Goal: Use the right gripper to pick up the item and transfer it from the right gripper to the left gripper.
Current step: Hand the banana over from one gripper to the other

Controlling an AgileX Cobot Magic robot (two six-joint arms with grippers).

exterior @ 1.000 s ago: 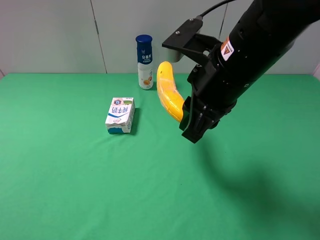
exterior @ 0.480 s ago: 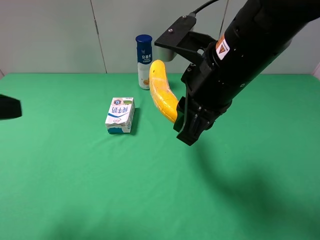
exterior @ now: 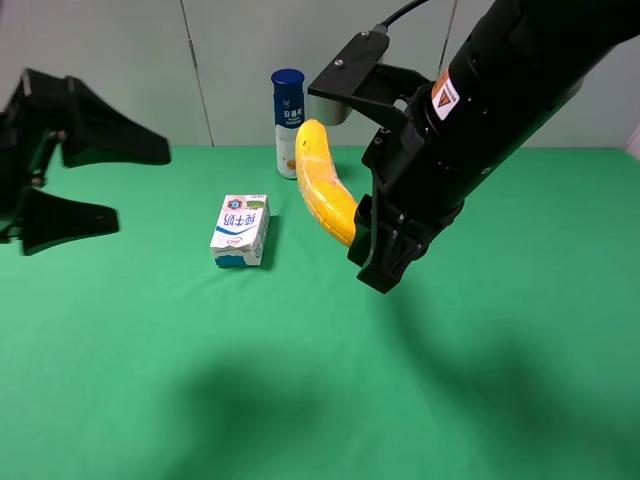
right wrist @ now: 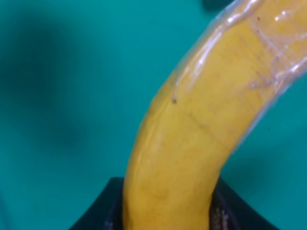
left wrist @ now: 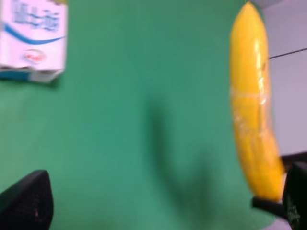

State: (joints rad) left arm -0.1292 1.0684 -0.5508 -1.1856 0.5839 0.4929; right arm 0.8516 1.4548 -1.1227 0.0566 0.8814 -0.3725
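My left gripper grabs the banana near its loose end next, since my right gripper's black fingers cover one end of the banana.
The yellow banana hangs in the air over the green table, held by its lower end in my right gripper, which is shut on it. The right wrist view shows the banana up close, wrapped in clear film, between black pads. My left gripper is open and empty at the far left, jaws spread wide and facing the banana, well apart from it. In the left wrist view the banana lies ahead, at the right edge, next to the right finger.
A white-blue milk carton lies on the table left of the banana; it also shows in the left wrist view. A tall blue-capped bottle stands at the back behind the banana. A grey wall backs the table.
My left gripper has come into view from the left, open, moving towards the banana. My right arm shifted the banana slightly left, then held still.
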